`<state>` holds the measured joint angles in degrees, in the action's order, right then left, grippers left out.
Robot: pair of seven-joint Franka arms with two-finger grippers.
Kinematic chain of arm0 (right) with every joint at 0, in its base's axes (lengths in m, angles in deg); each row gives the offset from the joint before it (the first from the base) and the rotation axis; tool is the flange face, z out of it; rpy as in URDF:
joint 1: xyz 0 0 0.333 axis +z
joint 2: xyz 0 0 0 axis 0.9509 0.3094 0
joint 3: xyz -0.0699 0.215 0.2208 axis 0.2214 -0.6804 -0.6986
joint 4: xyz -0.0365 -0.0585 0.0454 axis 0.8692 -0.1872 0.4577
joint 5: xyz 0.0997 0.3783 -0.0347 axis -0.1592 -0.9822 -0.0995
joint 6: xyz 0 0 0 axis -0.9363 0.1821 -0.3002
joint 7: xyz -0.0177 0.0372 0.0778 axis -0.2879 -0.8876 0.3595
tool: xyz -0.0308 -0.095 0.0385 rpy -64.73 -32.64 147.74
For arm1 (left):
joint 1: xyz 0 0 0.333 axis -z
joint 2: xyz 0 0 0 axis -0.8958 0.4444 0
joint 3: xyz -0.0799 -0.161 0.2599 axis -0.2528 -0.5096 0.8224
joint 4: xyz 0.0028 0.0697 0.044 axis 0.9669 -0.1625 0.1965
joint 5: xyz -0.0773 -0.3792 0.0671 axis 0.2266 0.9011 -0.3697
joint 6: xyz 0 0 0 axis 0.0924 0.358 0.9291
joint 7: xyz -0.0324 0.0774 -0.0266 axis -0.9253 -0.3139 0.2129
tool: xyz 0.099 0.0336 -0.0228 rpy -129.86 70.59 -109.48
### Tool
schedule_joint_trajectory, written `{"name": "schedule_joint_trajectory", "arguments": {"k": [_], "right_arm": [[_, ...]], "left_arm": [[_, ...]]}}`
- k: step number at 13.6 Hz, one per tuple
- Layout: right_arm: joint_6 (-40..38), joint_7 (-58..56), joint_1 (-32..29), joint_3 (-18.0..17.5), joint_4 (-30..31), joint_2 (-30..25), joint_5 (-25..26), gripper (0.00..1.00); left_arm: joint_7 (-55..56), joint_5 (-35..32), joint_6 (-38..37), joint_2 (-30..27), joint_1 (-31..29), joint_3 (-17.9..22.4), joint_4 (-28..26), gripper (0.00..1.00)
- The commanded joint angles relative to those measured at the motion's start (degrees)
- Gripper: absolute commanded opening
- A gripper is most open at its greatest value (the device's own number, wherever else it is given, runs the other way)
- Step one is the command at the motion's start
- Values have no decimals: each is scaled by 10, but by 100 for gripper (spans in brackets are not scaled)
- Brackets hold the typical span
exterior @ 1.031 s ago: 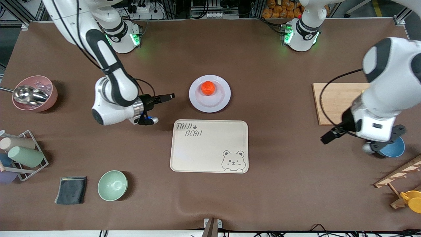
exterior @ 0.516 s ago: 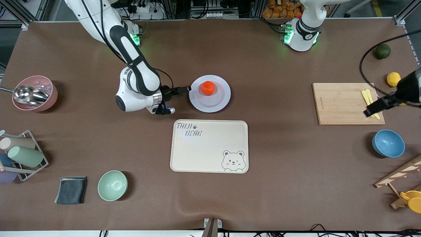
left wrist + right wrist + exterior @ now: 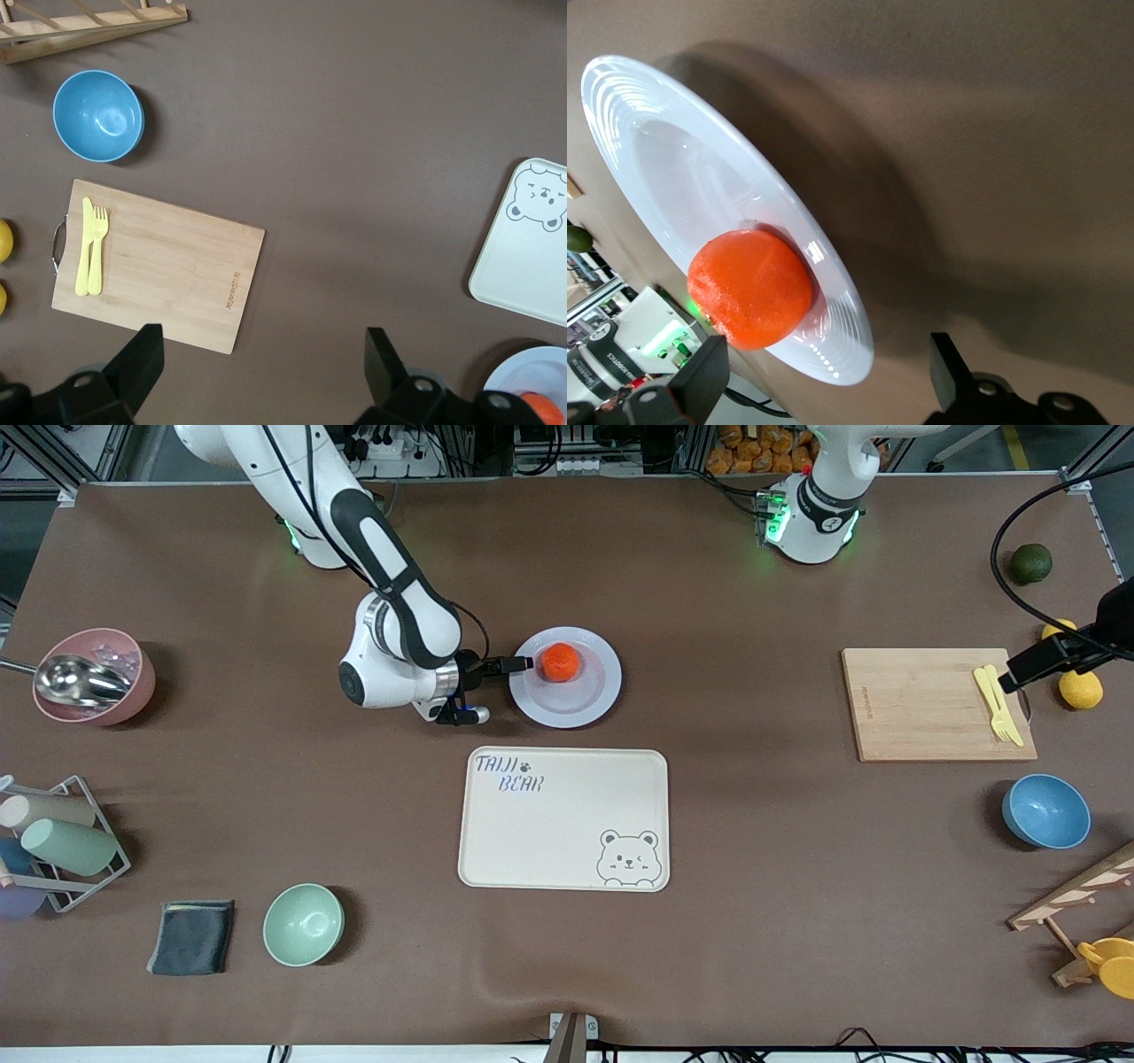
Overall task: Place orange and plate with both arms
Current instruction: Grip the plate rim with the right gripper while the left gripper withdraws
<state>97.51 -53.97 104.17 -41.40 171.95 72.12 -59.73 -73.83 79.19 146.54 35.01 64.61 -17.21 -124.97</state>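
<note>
My right gripper grips the plate by its thin rim next, since the orange sits loose in the wide plate.
The orange lies in the pale plate, which rests on the table farther from the front camera than the bear tray. My right gripper is open and low at the plate's rim on the right arm's side. In the right wrist view the plate's rim reaches in between the right gripper's fingers, and the orange sits close to one finger. My left gripper is open and empty, high over the cutting board's end; its wrist view shows the plate at a corner.
The beige bear tray lies nearer the camera than the plate. A cutting board with a yellow fork, a blue bowl, lemons and a dark green fruit are at the left arm's end. A green bowl and pink bowl are at the right arm's end.
My right gripper has moved across the table up to the plate's rim. My left arm has risen from over the blue bowl and drawn back toward the table's end.
</note>
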Motion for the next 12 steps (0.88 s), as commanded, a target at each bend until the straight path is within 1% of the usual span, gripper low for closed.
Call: {"name": "schedule_joint_trajectory", "arguments": {"k": [1, 4, 7, 9, 10, 12], "right_arm": [[4, -44, 7, 5, 3, 15, -64, 100], [4, -48, 16, 5, 3, 20, -97, 100], [4, -47, 16, 5, 3, 24, -101, 100], [4, -48, 17, 5, 3, 24, -143, 100], [4, -48, 18, 5, 3, 24, -151, 100], [5, -48, 19, 6, 2, 26, -151, 100]], "left_arm": [[-14, 5, 21, -46, 9, 8, -49, 100], [-14, 3, 20, -46, 6, 6, -47, 100], [-14, 2, 18, -47, 8, 2, -47, 100], [-13, 1, 14, -52, 10, 2, -49, 100], [-13, 2, 15, -51, 12, 2, -49, 100], [-13, 1, 15, -47, 9, 2, -48, 100]]}}
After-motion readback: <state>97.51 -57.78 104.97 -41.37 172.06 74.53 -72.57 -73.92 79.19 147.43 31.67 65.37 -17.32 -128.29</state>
